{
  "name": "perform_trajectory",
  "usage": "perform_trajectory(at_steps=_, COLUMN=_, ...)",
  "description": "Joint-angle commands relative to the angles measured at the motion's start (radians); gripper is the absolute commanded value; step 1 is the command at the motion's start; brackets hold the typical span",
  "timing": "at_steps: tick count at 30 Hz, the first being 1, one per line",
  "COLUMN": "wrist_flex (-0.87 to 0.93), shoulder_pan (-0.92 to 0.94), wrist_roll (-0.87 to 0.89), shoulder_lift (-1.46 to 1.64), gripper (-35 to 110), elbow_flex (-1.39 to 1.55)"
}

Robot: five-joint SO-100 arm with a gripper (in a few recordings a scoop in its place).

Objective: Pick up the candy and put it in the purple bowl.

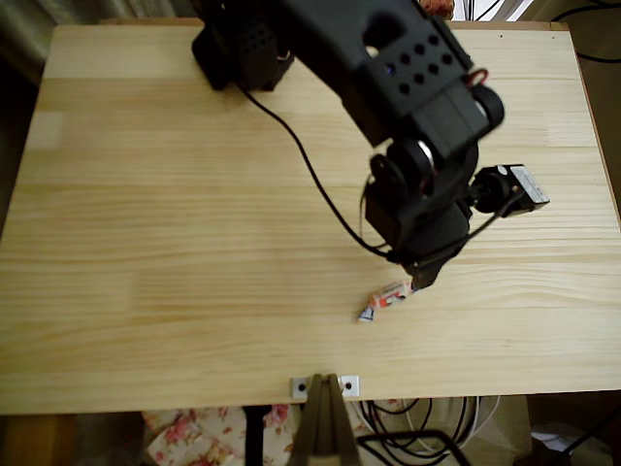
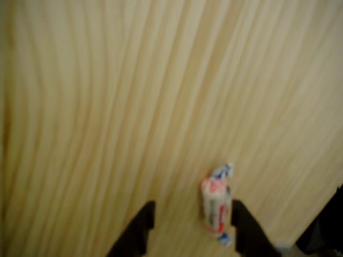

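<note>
My gripper is going to grab the candy next by its wrapped middle (image 1: pixel 391 294), between the twisted ends, so it can drop the candy into the purple bowl.
The candy (image 1: pixel 386 297) lies on the wooden table (image 1: pixel 146 243) near the front edge, right of centre, in an orange-red and white wrapper with twisted bluish ends. My black gripper (image 1: pixel 423 280) hangs just above its right end in the overhead view. In the wrist view the gripper (image 2: pixel 192 208) is open, and the candy (image 2: pixel 216 206) lies lengthwise between the two fingers, close to the right finger (image 2: pixel 244 225). The purple bowl is out of view.
The arm's base (image 1: pixel 243 49) stands at the table's back edge, and a black cable (image 1: pixel 301 155) runs from it across the boards. A metal bracket (image 1: pixel 325 385) is fixed at the front edge. Bare wood spreads to the left.
</note>
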Motion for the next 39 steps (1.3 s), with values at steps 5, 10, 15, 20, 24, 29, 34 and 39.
perform_trajectory(at_steps=5, wrist_flex=0.015, shoulder_pan=0.014, wrist_roll=-0.049, shoulder_lift=-0.021, gripper=22, elbow_flex=-0.166)
perform_trajectory(at_steps=10, wrist_flex=0.054, shoulder_pan=0.049, wrist_roll=-0.069, shoulder_lift=-0.089, gripper=22, elbow_flex=-0.25)
perform_trajectory(at_steps=15, wrist_flex=0.109, shoulder_pan=0.072, wrist_roll=-0.084, shoulder_lift=-0.164, gripper=22, elbow_flex=-0.354)
perform_trajectory(at_steps=20, wrist_flex=0.114, shoulder_pan=0.083, wrist_roll=-0.089, shoulder_lift=-0.186, gripper=22, elbow_flex=-0.368)
perform_trajectory(at_steps=24, wrist_flex=0.109, shoulder_pan=0.084, wrist_roll=-0.084, shoulder_lift=-0.209, gripper=22, elbow_flex=-0.383)
perform_trajectory(at_steps=29, wrist_flex=0.112, shoulder_pan=0.089, wrist_roll=-0.078, shoulder_lift=-0.247, gripper=21, elbow_flex=-0.416)
perform_trajectory(at_steps=34, wrist_flex=0.118, shoulder_pan=0.089, wrist_roll=-0.075, shoulder_lift=-0.272, gripper=12, elbow_flex=-0.443)
perform_trajectory(at_steps=39, wrist_flex=0.141, shoulder_pan=0.089, wrist_roll=-0.078, shoulder_lift=-0.304, gripper=7, elbow_flex=-0.472)
